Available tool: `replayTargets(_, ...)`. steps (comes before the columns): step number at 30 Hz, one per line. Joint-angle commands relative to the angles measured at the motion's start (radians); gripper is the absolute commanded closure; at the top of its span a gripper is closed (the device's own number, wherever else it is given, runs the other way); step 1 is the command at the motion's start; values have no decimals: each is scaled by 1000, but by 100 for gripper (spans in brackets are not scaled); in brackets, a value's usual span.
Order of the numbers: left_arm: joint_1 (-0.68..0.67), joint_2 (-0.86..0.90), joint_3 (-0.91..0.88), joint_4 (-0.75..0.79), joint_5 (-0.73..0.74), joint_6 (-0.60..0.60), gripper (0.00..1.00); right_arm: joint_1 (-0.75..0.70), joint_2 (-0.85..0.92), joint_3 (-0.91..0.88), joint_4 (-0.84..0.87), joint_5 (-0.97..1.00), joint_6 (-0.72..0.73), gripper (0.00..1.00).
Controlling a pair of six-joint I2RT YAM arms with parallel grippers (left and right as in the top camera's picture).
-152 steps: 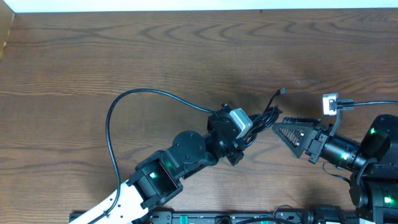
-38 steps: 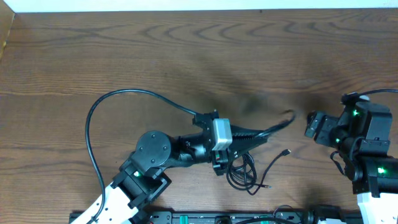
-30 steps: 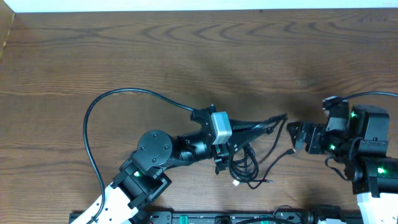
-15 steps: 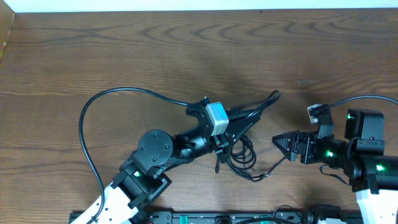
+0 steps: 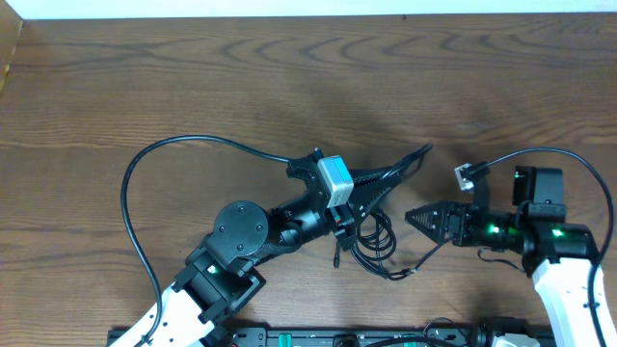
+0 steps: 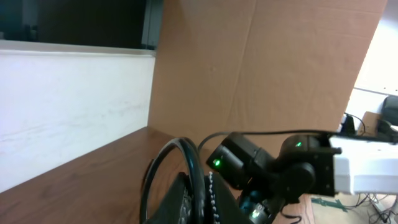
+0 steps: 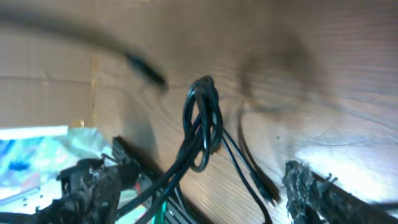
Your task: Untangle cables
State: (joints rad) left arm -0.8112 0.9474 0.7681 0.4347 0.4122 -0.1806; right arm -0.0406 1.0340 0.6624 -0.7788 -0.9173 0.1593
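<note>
The right gripper will grab the looped heap of cables across its gathered parts, so that the loops stay together for the left gripper to take hold of afterwards.
The cables are thin black cords. One bunch [image 5: 374,249] hangs looped in the air just below my left gripper. My left gripper [image 5: 381,183] is shut on one cord, which bends over in a loop just beyond the fingertips [image 5: 424,149]. In the left wrist view the cord [image 6: 191,163] arcs out from between the fingers [image 6: 202,200]. My right gripper [image 5: 416,218] is open and empty, pointing left, just right of the bunch. In the right wrist view the hanging loop [image 7: 202,121] and loose strands lie between its spread fingers [image 7: 199,193].
The left arm's thick black cable [image 5: 130,198] loops over the table's left half. The right arm's cable [image 5: 540,152] arcs above its wrist. A cardboard edge [image 5: 8,53] stands at the far left. The table [image 5: 193,77] ends at a white wall at the back.
My right gripper has moved down, fingers still pointing at the bunch. My left gripper has raised its cord's end up and right, then held almost still.
</note>
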Motion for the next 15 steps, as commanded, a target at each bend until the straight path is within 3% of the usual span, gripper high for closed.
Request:
replayTargets(1, 5, -1, 15, 12, -6, -1, 93, 48, 31, -35, 53, -69, 32, 20)
replayTargets(15, 5, -1, 15, 11, -32, -1, 93, 327, 269, -76, 435, 150, 235, 19)
